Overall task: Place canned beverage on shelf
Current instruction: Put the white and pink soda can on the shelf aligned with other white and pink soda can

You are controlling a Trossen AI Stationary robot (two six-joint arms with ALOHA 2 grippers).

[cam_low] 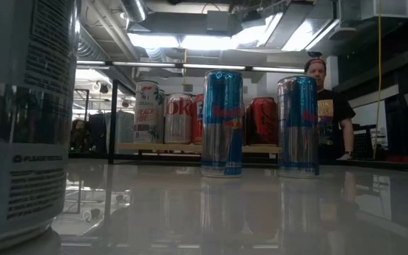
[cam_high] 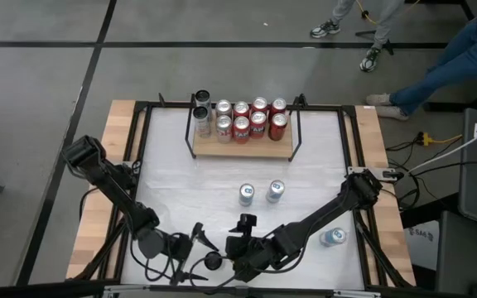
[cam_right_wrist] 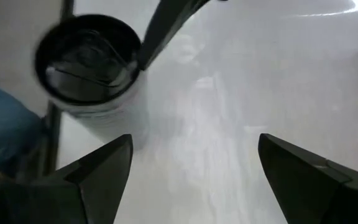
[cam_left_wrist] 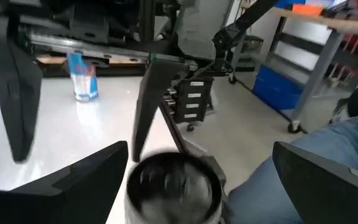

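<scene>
The can's black top (cam_high: 213,261) lies beyond my left fingers, so I should lower my left gripper about 3 cm before closing on the can.
A white can with a black top (cam_high: 214,261) stands upright on its base near the table's front edge; it is the large can (cam_low: 20,120) at the left of the low view. My left gripper (cam_left_wrist: 201,149) hovers open over it, one finger on each side, clear of the can (cam_left_wrist: 173,186). My right gripper (cam_right_wrist: 194,140) is open just right of the can (cam_right_wrist: 89,62), nothing between its fingers. The shelf (cam_high: 247,151), at the far middle, carries several red and silver cans. Two blue cans (cam_high: 247,194) (cam_high: 276,192) stand mid-table.
Another blue can (cam_high: 334,237) sits near the right edge beside the right arm. Black frame rails and wooden planks (cam_high: 114,165) border the table. People stand beyond the far right corner (cam_high: 437,74). Bare white tabletop (cam_high: 214,178) lies between the shelf and the blue cans.
</scene>
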